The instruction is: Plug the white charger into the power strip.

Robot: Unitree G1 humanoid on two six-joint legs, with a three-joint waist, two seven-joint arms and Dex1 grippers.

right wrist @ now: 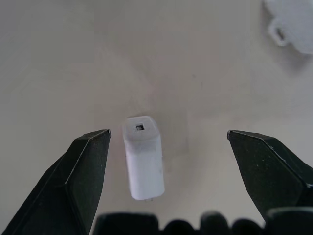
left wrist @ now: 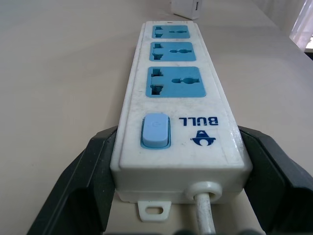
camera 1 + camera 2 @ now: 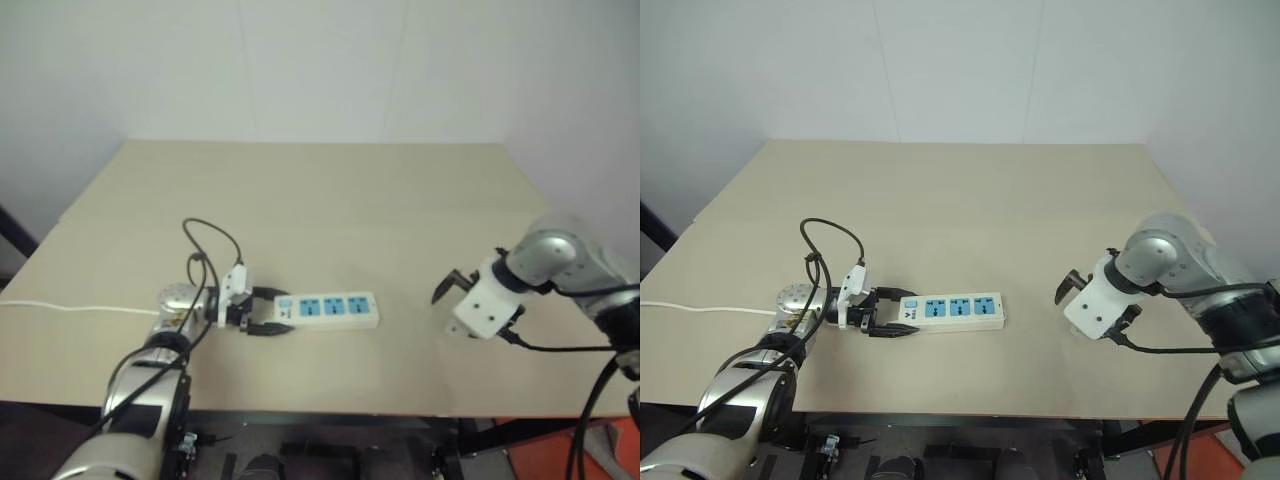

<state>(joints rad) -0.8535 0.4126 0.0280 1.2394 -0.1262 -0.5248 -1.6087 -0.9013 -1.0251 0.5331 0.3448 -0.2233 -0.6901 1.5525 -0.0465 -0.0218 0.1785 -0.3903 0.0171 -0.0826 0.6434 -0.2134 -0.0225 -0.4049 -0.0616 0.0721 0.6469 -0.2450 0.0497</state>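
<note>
In the right wrist view my right gripper's fingers stop above the white charger [image 1: 143,156], so it is too early to close now, as closing would miss the charger. I should lower my right gripper about 4 cm first, then close on the charger.
The power strip [image 3: 335,309] lies flat on the table, a white bar with three blue sockets and its blue switch [image 2: 155,130] at the left end. My left gripper [image 3: 268,310] is shut on that switch end, one black finger [image 2: 85,181] pressed to each side. The white charger [image 1: 143,156] lies on its side on the table to the right of the strip. My right gripper [image 1: 167,133] hangs over it, pointing down and open, with a finger well clear on either side. In the left wrist view the charger [image 2: 186,7] shows just beyond the strip's far end.
The strip's thin white cord [image 3: 70,308] runs left off the beige table [image 3: 330,200]. The strip's far end [image 1: 293,24] shows in the right wrist view. The table's front edge [image 3: 330,410] is close behind both grippers.
</note>
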